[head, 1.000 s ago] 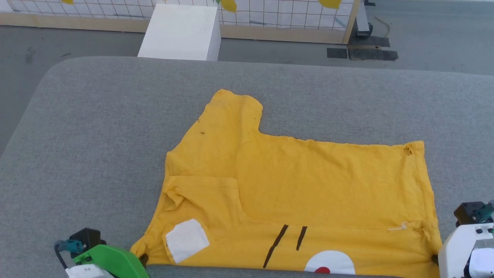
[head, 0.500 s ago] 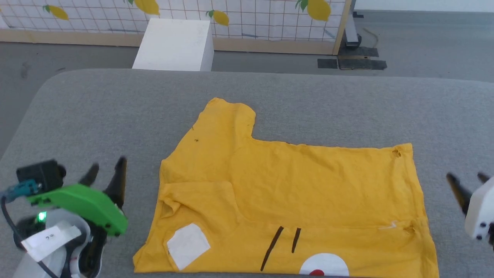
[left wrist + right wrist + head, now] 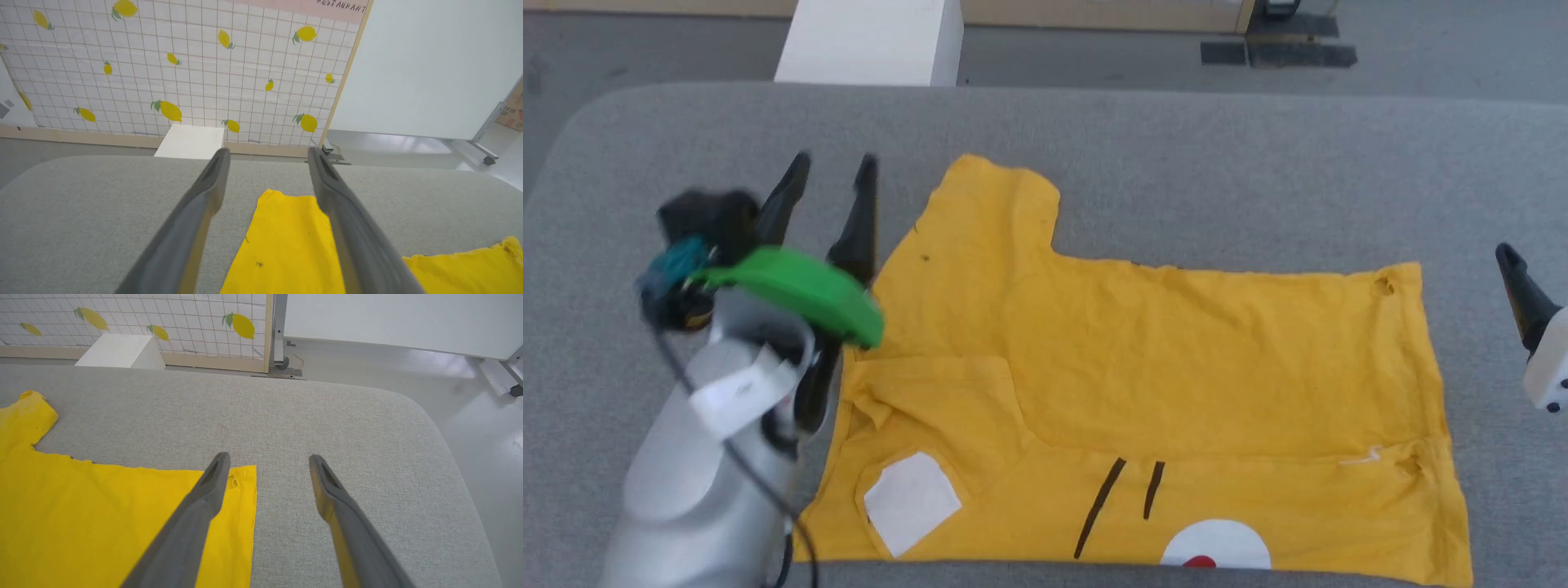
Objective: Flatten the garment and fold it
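Note:
I need to pinch the sleeve by its rolled corner (image 3: pixel 974 171) with my left gripper next, so that the shirt gets folded over the shirt's part with the white patch (image 3: pixel 911 502).
The garment (image 3: pixel 1176 359), a bright yellow T-shirt, lies spread on the grey padded table (image 3: pixel 1217 163). Its near strip shows a white patch (image 3: pixel 911 502), two black stripes (image 3: pixel 1127 498) and a white oval with a red spot (image 3: pixel 1213 551). One sleeve (image 3: pixel 996 212) sticks out toward the far side. My left gripper (image 3: pixel 835 163) hovers open just left of that sleeve, holding nothing; the left wrist view shows the sleeve (image 3: pixel 286 241) between and below its fingers. My right gripper (image 3: pixel 268 458) is open and empty over bare padding just right of the garment's right edge (image 3: pixel 241 477).
A white box (image 3: pixel 870 41) stands on the floor beyond the table's far edge. A lemon-print grid screen (image 3: pixel 163 61) runs behind it. The table's rounded far right corner (image 3: pixel 412 404) drops to grey floor. Bare padding lies left and right of the garment.
Both grippers have opened and let go of the garment's near corners. The left arm has risen and gone forward beside the sleeve; the right has moved up the garment's right edge. The camera shifted.

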